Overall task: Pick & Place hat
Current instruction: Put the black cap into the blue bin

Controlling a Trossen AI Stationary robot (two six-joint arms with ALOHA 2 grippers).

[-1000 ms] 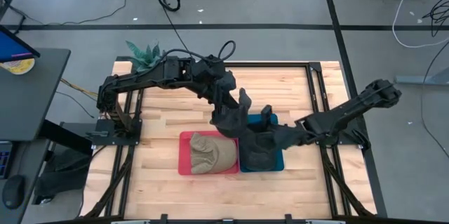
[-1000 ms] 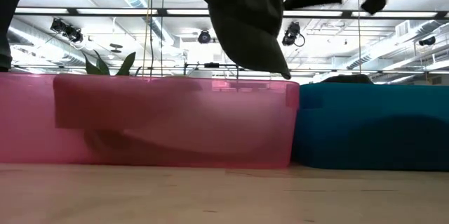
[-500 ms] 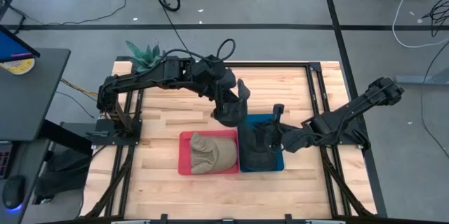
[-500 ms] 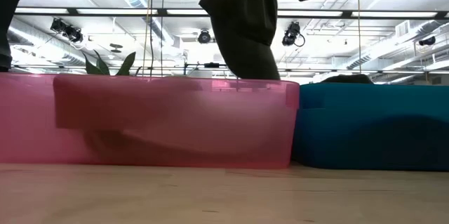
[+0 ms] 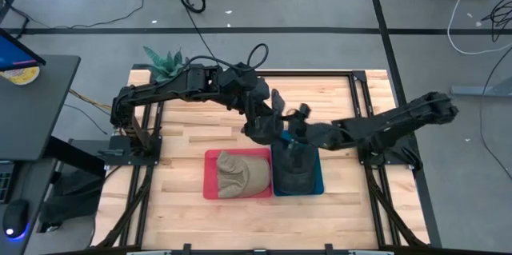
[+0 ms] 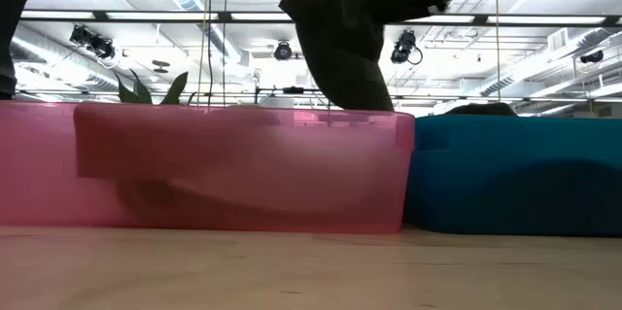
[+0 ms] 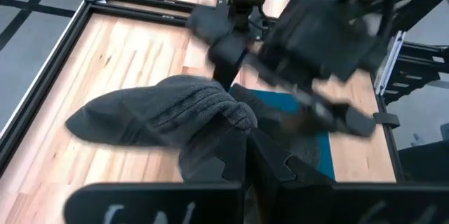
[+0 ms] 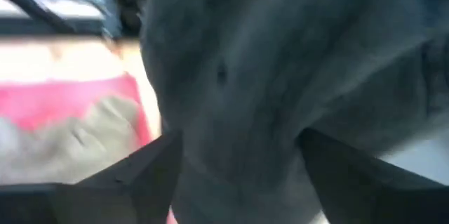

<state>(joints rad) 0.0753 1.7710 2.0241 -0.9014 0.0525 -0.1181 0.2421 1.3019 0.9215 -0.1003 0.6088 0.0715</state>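
My right gripper takes hold of the dark grey hat by its top next. From there the dark grey hat goes in the blue bin (image 5: pixel 318 185).
A dark grey cloth cap (image 7: pixel 154 115) hangs from my left gripper (image 5: pixel 268 125), which is shut on it above the far edge of the pink bin (image 5: pixel 210 187). In the low view the cap (image 6: pixel 340 38) dangles above the bin's rim. My right gripper (image 8: pixel 242 161) is open, right up against the hanging cap from the table's right side (image 5: pixel 298 123). A tan hat (image 5: pixel 240 173) lies in the pink bin. A dark hat (image 5: pixel 296 171) lies in the blue bin (image 5: pixel 318 185). My left gripper pinches a bunched part of the cap's stitched cloth (image 7: pixel 231 122) between its two fingers; how many layers does not show. The cap hangs slack below the fingers, lifted clear of both bins. My right gripper's fingers (image 8: pixel 154 168) stand on either side of the cap; whether they touch it, I cannot tell.
The pink bin (image 6: pixel 243 164) and the blue bin (image 6: pixel 515 174) stand side by side near the table's front middle. A green plant (image 5: pixel 164 61) sits at the far left corner. Bare wood lies to the left and right of the bins.
My right gripper drew back toward the table's right edge, then came back toward the hanging cap, now farther from the near edge. The cap, spread wider a second ago, now hangs narrow and straight from my left gripper.
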